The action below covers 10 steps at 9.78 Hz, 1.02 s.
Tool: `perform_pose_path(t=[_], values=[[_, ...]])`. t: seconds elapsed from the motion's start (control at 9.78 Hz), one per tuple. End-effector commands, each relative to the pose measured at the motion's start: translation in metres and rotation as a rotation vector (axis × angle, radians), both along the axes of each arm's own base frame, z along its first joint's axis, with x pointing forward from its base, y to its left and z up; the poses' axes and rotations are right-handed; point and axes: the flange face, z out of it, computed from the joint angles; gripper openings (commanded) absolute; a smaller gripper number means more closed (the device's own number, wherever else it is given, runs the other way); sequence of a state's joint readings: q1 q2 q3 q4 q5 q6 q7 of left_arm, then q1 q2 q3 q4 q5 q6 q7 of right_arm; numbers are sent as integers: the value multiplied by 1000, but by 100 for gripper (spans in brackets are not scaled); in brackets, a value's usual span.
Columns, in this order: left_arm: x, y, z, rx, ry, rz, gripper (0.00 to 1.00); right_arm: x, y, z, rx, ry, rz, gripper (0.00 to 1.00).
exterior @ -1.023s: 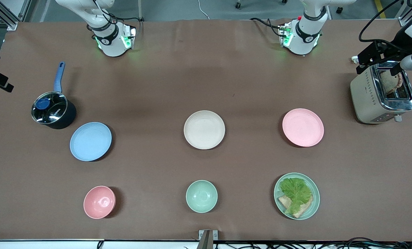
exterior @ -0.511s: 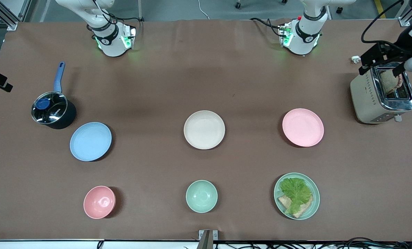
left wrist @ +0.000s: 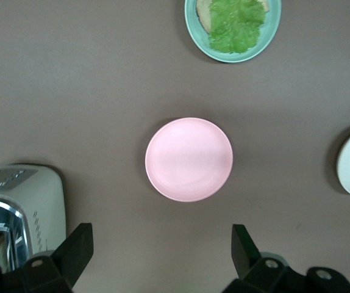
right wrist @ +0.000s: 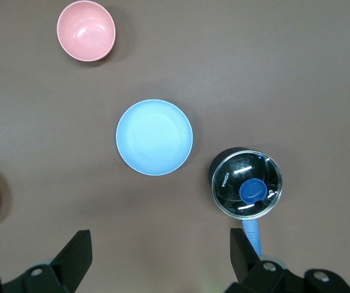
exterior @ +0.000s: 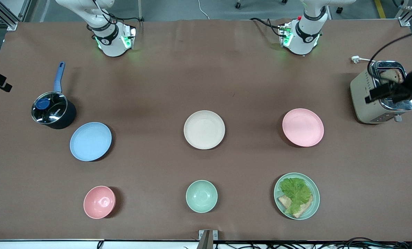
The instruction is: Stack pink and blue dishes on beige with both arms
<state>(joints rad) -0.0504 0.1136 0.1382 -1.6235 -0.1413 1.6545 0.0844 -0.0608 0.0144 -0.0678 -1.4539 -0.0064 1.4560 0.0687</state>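
Observation:
My right gripper is to grab the blue plate next, by its rim (exterior: 72,141), so that it can stack the plate on the beige plate (exterior: 204,129).
The beige plate (exterior: 204,129) lies mid-table. The pink plate (exterior: 303,127) lies beside it toward the left arm's end, the blue plate (exterior: 90,141) toward the right arm's end. All three are bare and apart. My left gripper (left wrist: 161,256) hangs open and empty high over the table, short of the pink plate (left wrist: 189,159). Its black hand (exterior: 399,88) shows over the toaster. My right gripper (right wrist: 160,259) is open and empty too, high above the table, with the blue plate (right wrist: 154,137) and the pot below it. The front view shows its black fingers at the left edge.
A silver toaster (exterior: 382,93) holding bread stands at the left arm's end. A lidded dark pot (exterior: 53,110) with a blue handle sits next to the blue plate. Nearer the front camera are a pink bowl (exterior: 99,202), a mint bowl (exterior: 201,196) and a mint plate (exterior: 296,195) with lettuce and bread.
The left arm's hand has slid across the toaster, from its end by the bases to over its slots. The plates and bowls have not moved.

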Motion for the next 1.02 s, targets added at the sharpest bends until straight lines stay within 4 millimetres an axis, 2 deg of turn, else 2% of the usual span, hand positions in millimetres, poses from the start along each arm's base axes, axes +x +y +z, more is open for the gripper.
perform_pose_path(t=[0.0,0.1,0.2,0.41,0.51,0.61,0.72,0.92], values=[[1,3,-103,-22,35,-98,100,14,-16,-33,25,42,8,100],[2,5,-143,-24,42,-151,100,27,-28,-55,26,45,38,100],[3,5,-174,-31,58,-175,100,41,-48,-86,42,50,66,100],[5,9,-231,-76,44,-138,100,53,-101,-176,170,24,125,100],[-4,13,-259,-103,65,-95,98,57,-120,-218,189,10,176,100],[-13,16,-278,-100,64,-71,93,57,-134,-266,244,-5,192,100],[-21,22,-298,-91,78,-55,88,52,-141,-310,327,-47,198,100],[-33,30,-335,-86,120,-28,76,43,-136,-391,396,-98,200,100]])
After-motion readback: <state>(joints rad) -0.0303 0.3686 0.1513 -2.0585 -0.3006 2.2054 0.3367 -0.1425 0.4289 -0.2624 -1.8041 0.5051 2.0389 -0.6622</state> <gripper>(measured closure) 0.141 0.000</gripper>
